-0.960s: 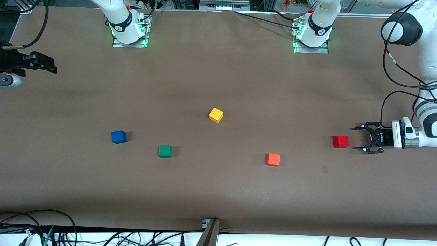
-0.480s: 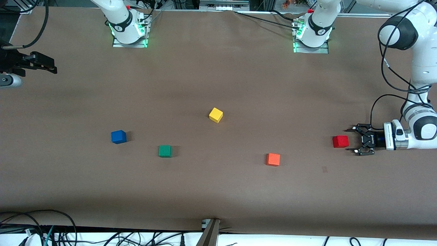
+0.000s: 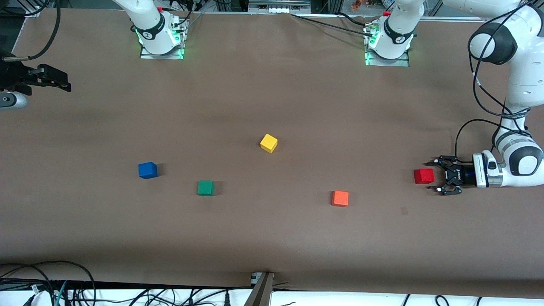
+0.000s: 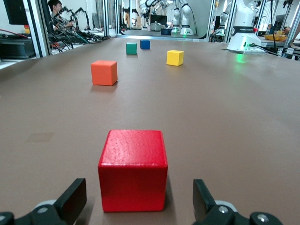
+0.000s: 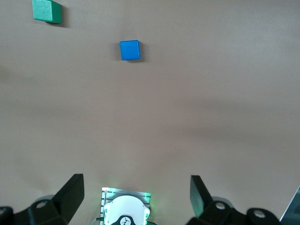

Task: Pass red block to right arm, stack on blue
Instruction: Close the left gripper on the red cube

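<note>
I next need to grab the opposite sides of the red block (image 3: 423, 176) with my left gripper, so I can pass it on for stacking on the blue block (image 3: 147, 170).
The red block (image 3: 423, 176) (image 4: 133, 173) lies on the brown table near the left arm's end. My left gripper (image 3: 429, 176) (image 4: 138, 192) hovers low and level, open, its fingertips (image 4: 75, 199) on either side of the block's end without touching it. The blue block (image 3: 147, 170) (image 5: 130, 49) rests toward the right arm's end. My right gripper (image 3: 63, 85) (image 5: 136, 190) waits high over that end of the table, open, with nothing between its fingers.
A yellow cube (image 3: 268, 143) sits mid-table. A green cube (image 3: 205, 188) lies beside the blue block, and an orange cube (image 3: 340, 198) lies beside the red one, toward the middle of the table. Both arm bases (image 3: 159, 38) (image 3: 389, 40) stand at the table's back edge.
My left gripper has slid toward the red block, so its open fingers now flank it. The blocks and the right arm have not moved.
</note>
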`<state>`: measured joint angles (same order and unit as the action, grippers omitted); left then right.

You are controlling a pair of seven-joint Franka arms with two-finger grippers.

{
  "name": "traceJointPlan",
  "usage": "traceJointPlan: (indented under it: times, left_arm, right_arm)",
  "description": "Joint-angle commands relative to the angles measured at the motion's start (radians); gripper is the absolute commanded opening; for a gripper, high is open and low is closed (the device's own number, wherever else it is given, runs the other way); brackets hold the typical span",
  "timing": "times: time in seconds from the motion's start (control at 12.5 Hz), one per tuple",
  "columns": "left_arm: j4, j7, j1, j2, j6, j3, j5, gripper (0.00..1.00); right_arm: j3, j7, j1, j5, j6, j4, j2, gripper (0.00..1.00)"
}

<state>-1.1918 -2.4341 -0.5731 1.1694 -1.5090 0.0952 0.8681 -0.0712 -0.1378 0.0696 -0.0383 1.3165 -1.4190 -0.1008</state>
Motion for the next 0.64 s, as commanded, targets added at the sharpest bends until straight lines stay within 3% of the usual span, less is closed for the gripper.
traceJointPlan:
  times: [0.0, 0.4, 0.48, 0.56]
  left_arm:
    - [0.034, -0.085, 0.001, 0.041, 0.032, -0.003, 0.049, 1.00]
    - [0.032, -0.085, -0.001, 0.044, 0.072, -0.003, 0.063, 1.00]
    - [0.032, -0.091, -0.002, 0.044, 0.073, -0.003, 0.063, 0.91]
    - [0.034, -0.091, -0.002, 0.044, 0.073, -0.003, 0.063, 0.73]
  right_arm:
    - [0.001, -0.011, -0.005, 0.001, -0.003, 0.017, -0.008, 1.00]
    - [0.001, -0.011, -0.005, 0.001, -0.003, 0.017, -0.008, 1.00]
    - [0.001, -0.011, -0.007, 0.001, -0.003, 0.017, -0.008, 1.00]
    - [0.001, -0.011, -0.007, 0.001, -0.003, 0.017, -0.008, 1.00]
